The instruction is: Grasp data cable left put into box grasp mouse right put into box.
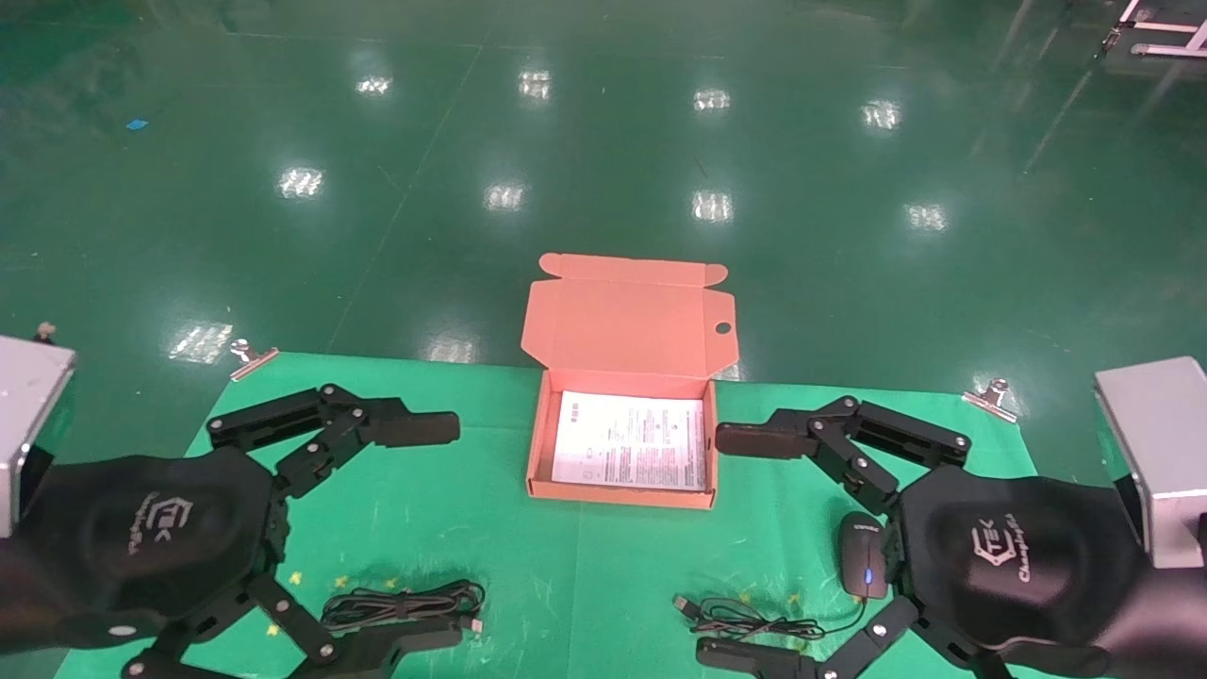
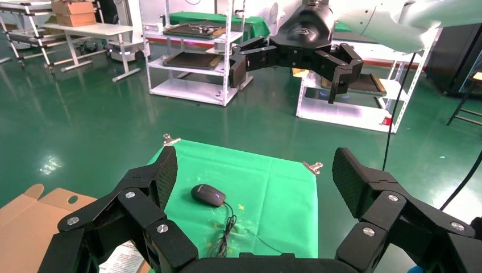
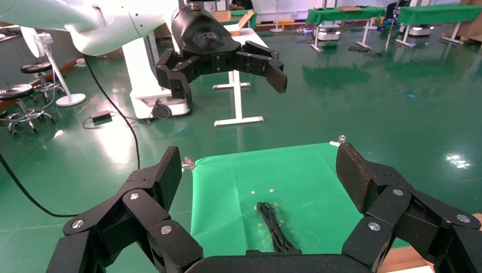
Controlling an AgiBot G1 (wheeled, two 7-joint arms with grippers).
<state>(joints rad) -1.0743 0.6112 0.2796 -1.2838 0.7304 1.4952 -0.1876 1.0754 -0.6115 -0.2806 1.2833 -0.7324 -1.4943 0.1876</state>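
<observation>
The left gripper needs to grab the data cable next by its tied middle [image 1: 401, 606], where the parts of the cable are gathered together, because the cable ends in slack, spread loops.
The orange-pink box [image 1: 536, 443] lies open at the table's middle, lid flap tilted back, with a white printed sheet inside. The coiled data cable [image 1: 405, 602] [image 3: 271, 223] rests on the green cloth near the front left. My left gripper [image 1: 458, 530] [image 2: 256, 176] hovers open beside it, holding nothing. At the front right sits the black mouse [image 1: 863, 554] [image 2: 207, 195], its blue light on and its thin cord [image 1: 745, 621] bunched toward the middle. Over it my right gripper [image 1: 709, 545] [image 3: 258, 176] is spread open and empty.
A green cloth [image 1: 453, 500] covers the table, held by metal clips [image 1: 253, 356] at the far corners. Beyond the table edge is glossy green floor. White shelving racks [image 2: 193, 51] stand farther off in the room.
</observation>
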